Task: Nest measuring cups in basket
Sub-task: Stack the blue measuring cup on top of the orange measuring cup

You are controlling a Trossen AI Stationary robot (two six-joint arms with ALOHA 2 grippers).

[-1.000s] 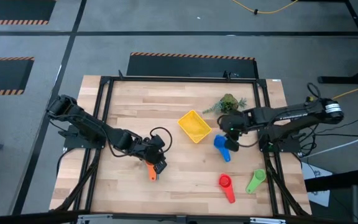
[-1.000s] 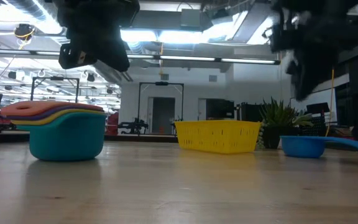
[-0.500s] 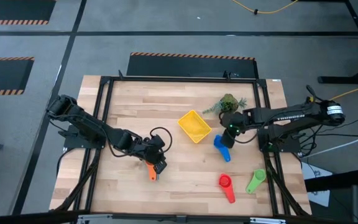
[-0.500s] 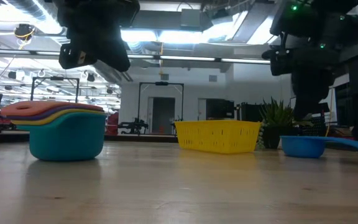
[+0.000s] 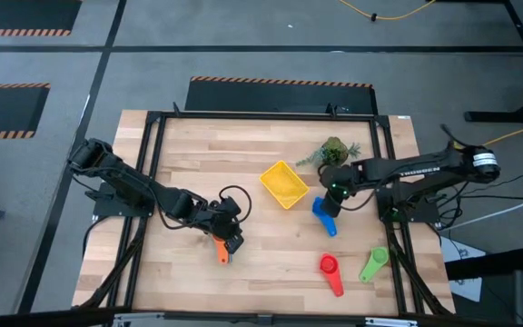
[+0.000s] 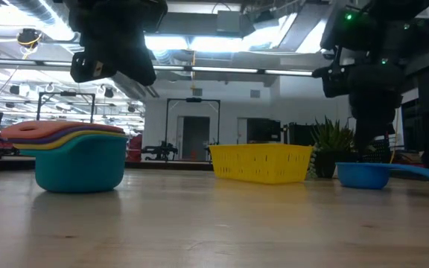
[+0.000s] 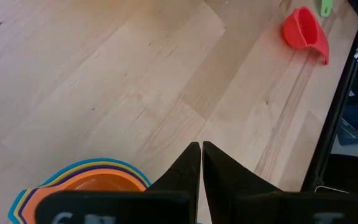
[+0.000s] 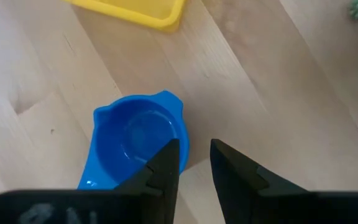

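Observation:
The right gripper grabs the blue cup by its rim (image 8: pixel 184 138) opposite the handle next, to nest it in the stack of cups.
A stack of nested measuring cups (image 6: pixel 80 160), teal outermost and orange on top, stands on its base at the near left. Its orange handle (image 5: pixel 222 252) points toward the near edge. My left gripper (image 7: pixel 201 149) hangs shut above the stack (image 7: pixel 86 183) and is clear of it. The yellow basket (image 5: pixel 284 183) sits on the table's middle. To its right a blue cup (image 8: pixel 138 146) sits upright on the wood. My right gripper (image 8: pixel 194 152) hovers open over the cup's rim on the side away from its handle, with bare table between the fingers.
A red cup (image 5: pixel 330 272) and a green cup (image 5: pixel 373 263) lie near the front right corner. A green plant sprig (image 5: pixel 334 150) lies behind the right gripper. A black frame (image 5: pixel 243 116) runs around the table's edges. Bare wood lies between stack and basket.
My right gripper has come down toward the blue cup and rolled about its own axis, with its finger gap unchanged. The cup and all other things have stayed in place.

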